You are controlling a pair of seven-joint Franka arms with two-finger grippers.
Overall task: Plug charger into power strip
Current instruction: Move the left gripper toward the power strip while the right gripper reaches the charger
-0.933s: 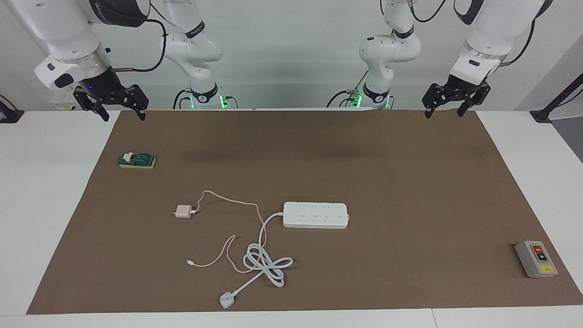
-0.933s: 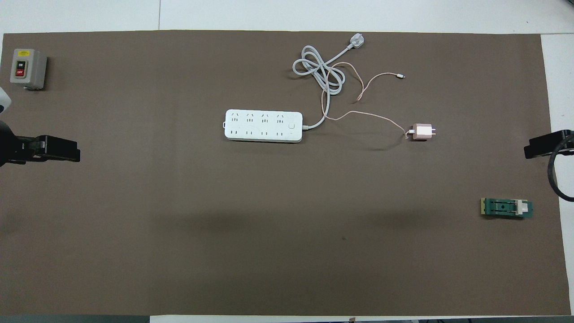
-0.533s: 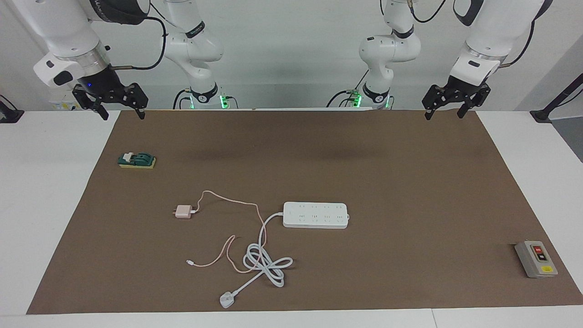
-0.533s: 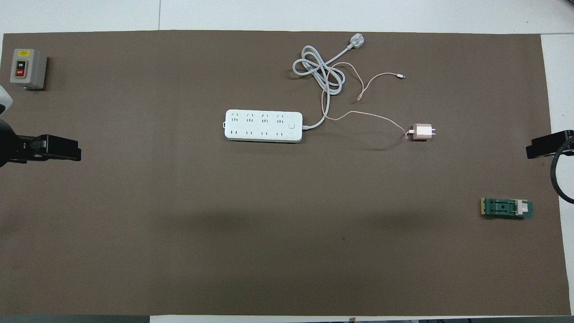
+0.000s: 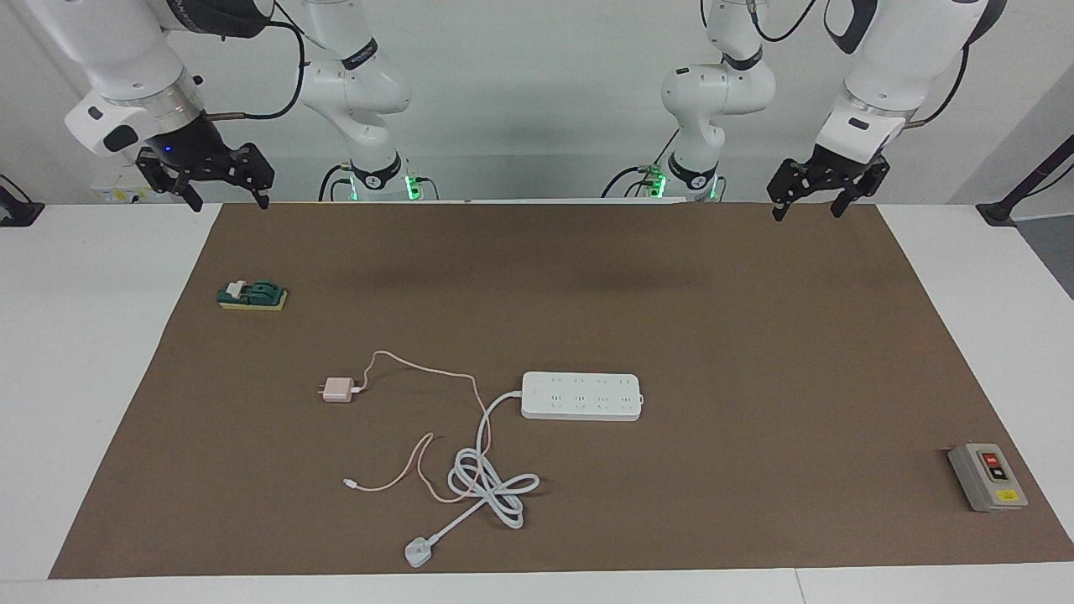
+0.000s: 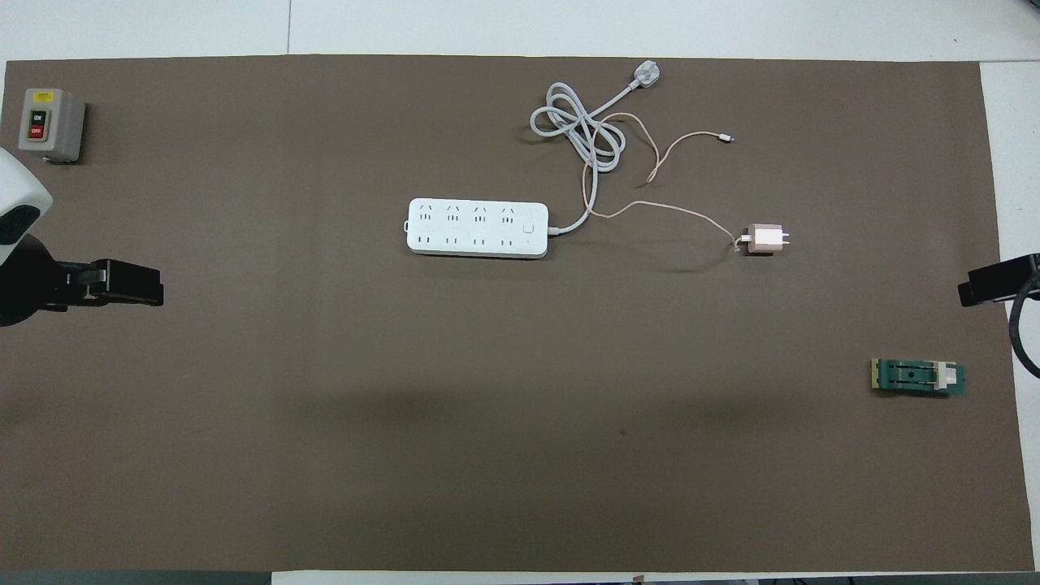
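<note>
The charger (image 5: 339, 390) has prongs at one end and the cable at the other, so my right gripper will grab it next by its flat facing sides.
The pale pink charger (image 5: 339, 390) lies on the brown mat with its prongs pointing away from the power strip; it also shows in the overhead view (image 6: 764, 239). Its thin pink cable (image 5: 419, 365) loops toward the power strip. The white power strip (image 5: 581, 396) lies flat mid-mat, sockets up, and shows in the overhead view too (image 6: 477, 228). My right gripper (image 5: 229, 204) is open and empty, up in the air over the mat's corner by its own base. My left gripper (image 5: 806, 214) is open and empty over the mat's edge by its base.
The strip's thick white cord coils to a white three-pin plug (image 5: 417, 552) at the mat's edge farthest from the robots. A grey button box (image 5: 987, 477) sits toward the left arm's end. A green block (image 5: 252, 294) lies toward the right arm's end.
The right gripper has risen slightly and the left has come down slightly. The left gripper has shifted a little toward the middle of the table. Nothing on the mat has moved.
</note>
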